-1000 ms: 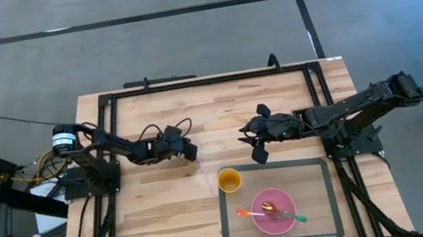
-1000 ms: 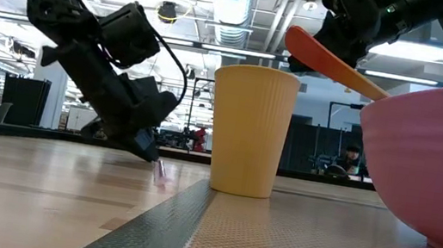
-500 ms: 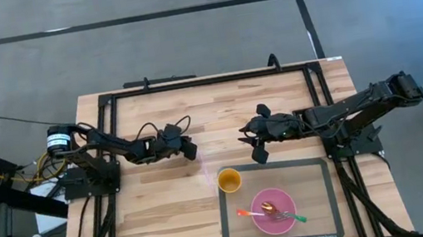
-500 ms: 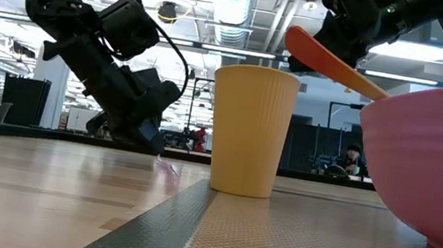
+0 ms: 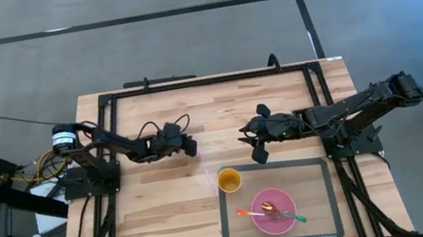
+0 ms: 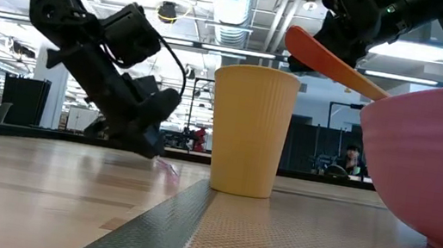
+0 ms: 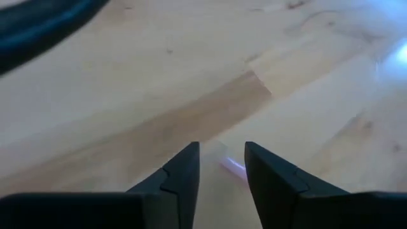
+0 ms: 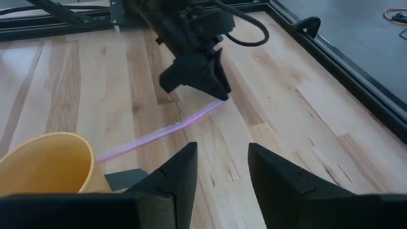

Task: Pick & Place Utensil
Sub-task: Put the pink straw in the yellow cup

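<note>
The pink stick goes in the yellow cup, so my left gripper should grab it by its end (image 7: 234, 168) next.
A thin translucent pink stick (image 5: 205, 172) lies flat on the wooden table, pointing from my left gripper (image 5: 191, 148) toward the yellow cup (image 5: 230, 180). In the right wrist view the stick (image 8: 159, 131) ends right under the left gripper's tips (image 8: 219, 95). In the left wrist view the open left gripper (image 7: 222, 149) stands on either side of the stick's end (image 7: 234, 167); I see no touch. My right gripper (image 5: 254, 143) hovers open on the far side of the cup.
The cup (image 6: 251, 132) stands on the corner of a dark mat (image 5: 313, 179). A pink bowl (image 5: 270, 190) on the mat holds an orange spoon (image 6: 326, 56) and a green fork (image 5: 292, 218). Bare wood lies left of and nearer than the stick.
My left gripper is down at the table, its tips close to the wood at the stick's end. The right arm, cup and bowl have kept still.
</note>
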Available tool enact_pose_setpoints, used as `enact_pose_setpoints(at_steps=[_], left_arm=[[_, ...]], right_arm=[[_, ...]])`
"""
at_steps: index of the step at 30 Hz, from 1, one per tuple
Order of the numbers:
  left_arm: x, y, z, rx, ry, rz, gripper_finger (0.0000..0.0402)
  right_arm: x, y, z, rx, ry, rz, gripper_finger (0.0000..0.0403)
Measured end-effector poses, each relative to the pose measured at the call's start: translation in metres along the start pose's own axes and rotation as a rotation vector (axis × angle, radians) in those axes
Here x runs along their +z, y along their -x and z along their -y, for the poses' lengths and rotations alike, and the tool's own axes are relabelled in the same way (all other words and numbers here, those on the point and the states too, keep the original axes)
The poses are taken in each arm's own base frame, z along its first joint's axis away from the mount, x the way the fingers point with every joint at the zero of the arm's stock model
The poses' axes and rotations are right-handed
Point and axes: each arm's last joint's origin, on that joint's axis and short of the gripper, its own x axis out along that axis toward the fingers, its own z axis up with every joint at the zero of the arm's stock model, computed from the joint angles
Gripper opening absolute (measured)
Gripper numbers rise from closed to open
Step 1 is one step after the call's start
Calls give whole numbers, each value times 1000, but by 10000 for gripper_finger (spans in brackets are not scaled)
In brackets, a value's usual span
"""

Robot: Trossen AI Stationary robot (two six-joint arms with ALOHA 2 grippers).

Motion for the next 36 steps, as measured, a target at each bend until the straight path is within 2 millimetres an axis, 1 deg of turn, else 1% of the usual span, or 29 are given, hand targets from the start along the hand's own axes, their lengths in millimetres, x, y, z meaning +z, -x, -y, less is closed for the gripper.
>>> enact_pose_setpoints(at_steps=[5, 10, 13, 16, 21, 22, 27, 30, 33, 36], left_arm=[[0, -10, -3, -23, 24, 7, 131], [-8, -19, -3, -35, 23, 5, 125], [-10, -20, -3, -35, 15, -5, 111], [-8, -18, -3, -42, 12, -8, 83], [-2, -10, 1, -99, -40, -26, 15], [-1, -8, 1, -107, -54, -25, 9], [11, 0, 7, -164, -95, 21, 6], [17, 9, 13, -211, -113, 51, 4], [24, 23, 21, -264, -145, 99, 4], [33, 42, 32, -339, -185, 159, 4]], right_arm=[[1, -1, 4, -12, -8, 1, 135], [1, -3, 8, -29, -17, 0, 136], [1, -3, 10, -34, -18, -3, 133], [1, -3, 10, -34, -18, -3, 133], [1, -3, 10, -34, -19, -3, 135], [1, -3, 10, -34, -19, -3, 134], [1, -3, 9, -33, -20, -3, 133], [1, -3, 9, -33, -20, -3, 134], [1, -3, 9, -33, -20, -3, 134], [1, -3, 9, -33, -20, -3, 131]])
